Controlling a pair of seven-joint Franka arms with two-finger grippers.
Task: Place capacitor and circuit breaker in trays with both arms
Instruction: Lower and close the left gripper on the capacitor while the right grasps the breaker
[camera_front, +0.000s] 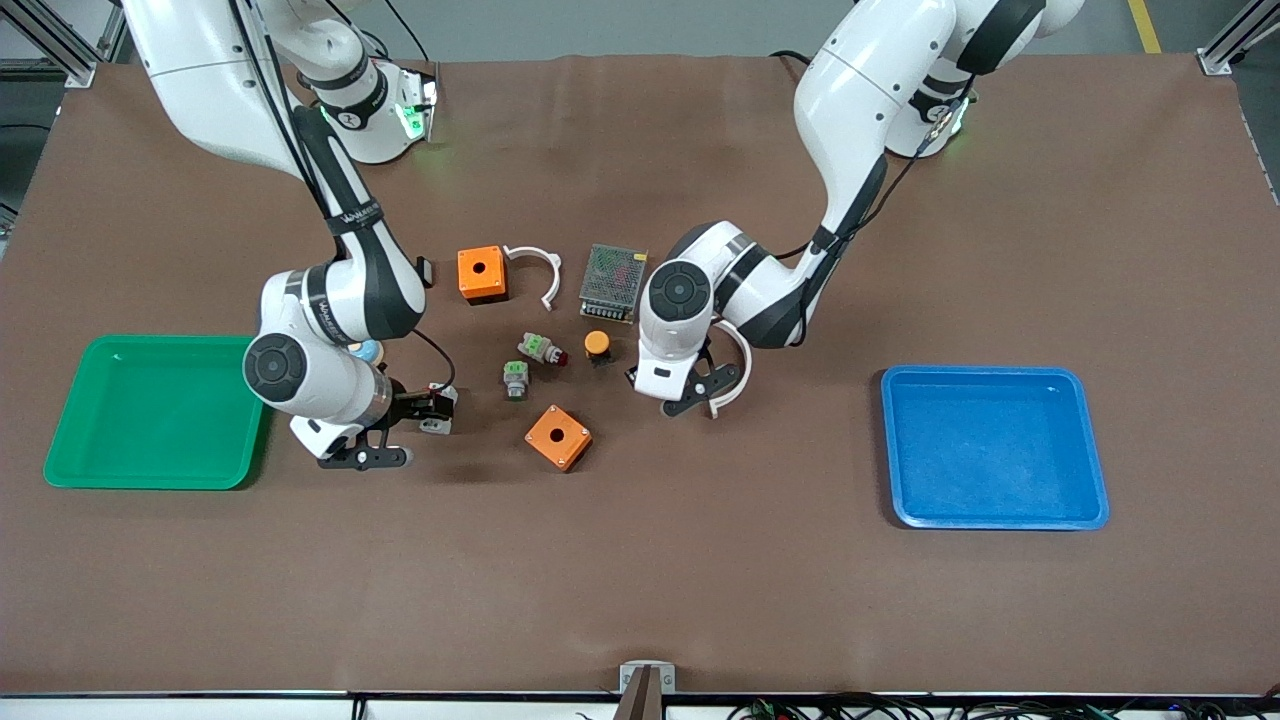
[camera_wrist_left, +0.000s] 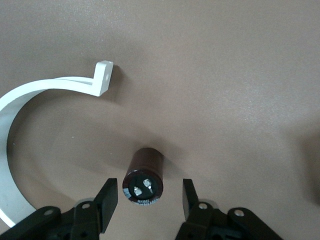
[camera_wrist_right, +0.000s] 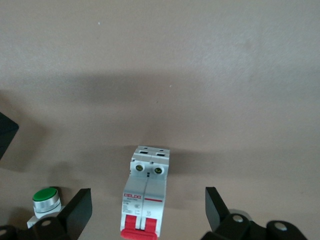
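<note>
The right gripper's fingers are above the circuit breaker's sides in the right wrist view, so they would miss it if they closed now. I should lower my right gripper about 3 cm first, then close on the circuit breaker.
The capacitor, a stubby dark cylinder with two pale terminals on its end, lies on the brown mat. My left gripper is open and low, one finger on each side of the capacitor, not touching it. In the front view the left gripper hides the capacitor. The circuit breaker, a white-grey block with red levers, lies on the mat between the open fingers of my right gripper, with a gap on both sides. In the front view the breaker is at the right gripper.
A green tray is at the right arm's end and a blue tray at the left arm's end. Mid-table lie two orange boxes, a mesh-topped unit, two green-topped parts, an orange-capped button and white curved clips.
</note>
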